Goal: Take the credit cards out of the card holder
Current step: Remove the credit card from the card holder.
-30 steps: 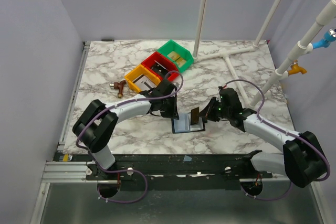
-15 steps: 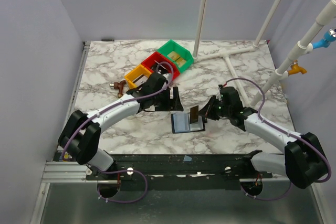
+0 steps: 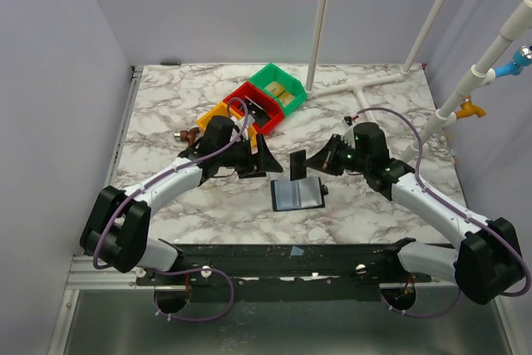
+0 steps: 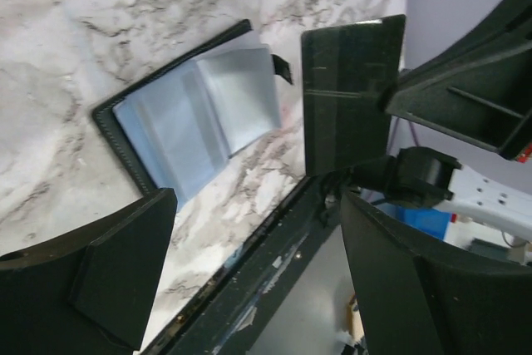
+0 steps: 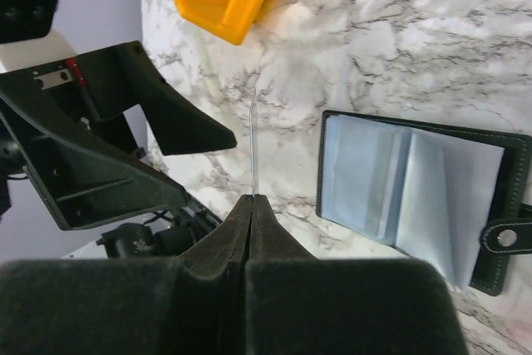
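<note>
Marble shows between my left gripper's open fingers and the card, so closing now would miss it. It is too early to close, and the gripper should move about 7 cm up and about 3 cm to the right toward the card first.
The card holder (image 3: 297,195) lies open on the marble, black rim with bluish-grey inner faces; it also shows as the card holder (image 4: 191,110) and the card holder (image 5: 424,197) in the wrist views. My right gripper (image 3: 310,165) is shut on one of the credit cards (image 3: 298,164), holding it upright above the holder's far edge. From the left wrist that card (image 4: 349,97) looks dark; from the right wrist the card (image 5: 253,143) is edge-on above my right gripper (image 5: 253,201). My left gripper (image 3: 261,159) stands open and empty just left of the card, as also seen around the left gripper (image 4: 258,288).
Yellow bin (image 3: 214,116), red bin (image 3: 258,106) and green bin (image 3: 279,86) stand in a row behind the left arm. A small bronze fitting (image 3: 187,134) lies left of them. White pipes (image 3: 366,93) run across the back right. The table's front edge (image 4: 249,255) is close by.
My left gripper has opened and drawn back to the left, away from the holder. My right gripper has lifted the card up and leftward, clear of the holder.
</note>
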